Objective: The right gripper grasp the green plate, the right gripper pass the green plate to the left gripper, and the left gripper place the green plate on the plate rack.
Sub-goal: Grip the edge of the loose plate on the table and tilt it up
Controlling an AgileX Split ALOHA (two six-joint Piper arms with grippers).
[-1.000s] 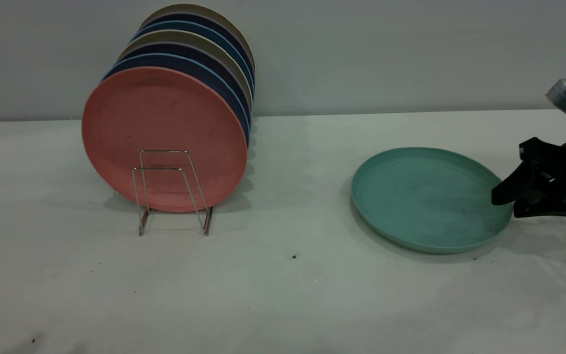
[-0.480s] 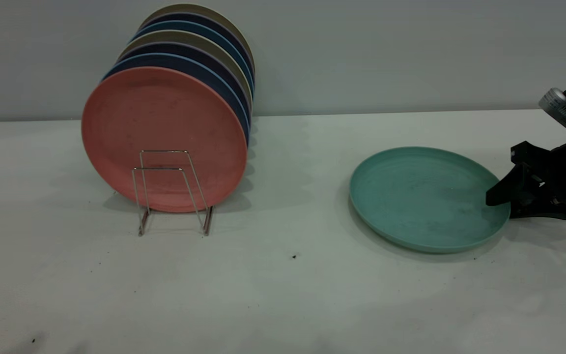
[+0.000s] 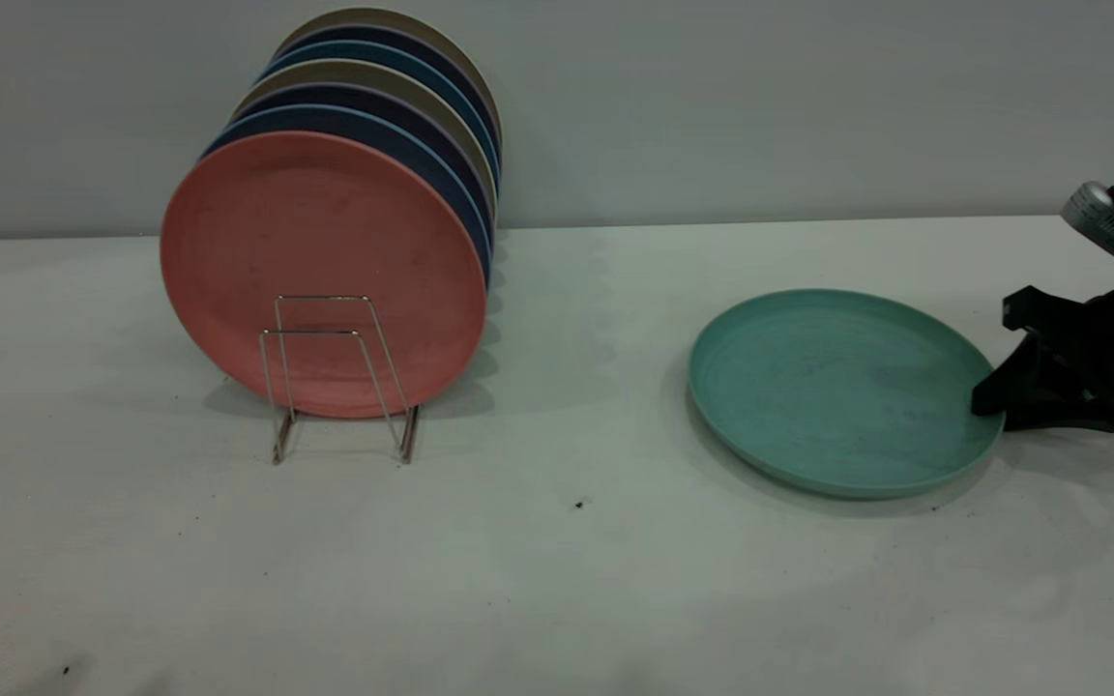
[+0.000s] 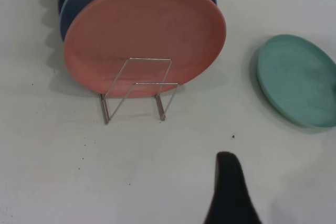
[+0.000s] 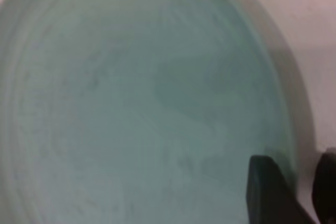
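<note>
The green plate has to go on the plate rack, so the right gripper should tilt it up by its rim next.
The green plate lies flat on the white table at the right; it also shows in the left wrist view and fills the right wrist view. My right gripper is at the plate's right rim, one jaw over the inside and one outside, closing on the rim. The plate rack stands at the left, its two front wire loops bare; it also shows in the left wrist view. My left gripper hovers in front of the rack, out of the exterior view.
A salmon-pink plate stands upright at the front of the rack, with several dark blue and beige plates behind it. A grey wall runs behind the table. Small dark specks lie on the table surface.
My right gripper moved left onto the green plate's right rim, nudging the plate slightly left. Its upper jaw has come down onto the rim. The rack and its plates have not moved.
</note>
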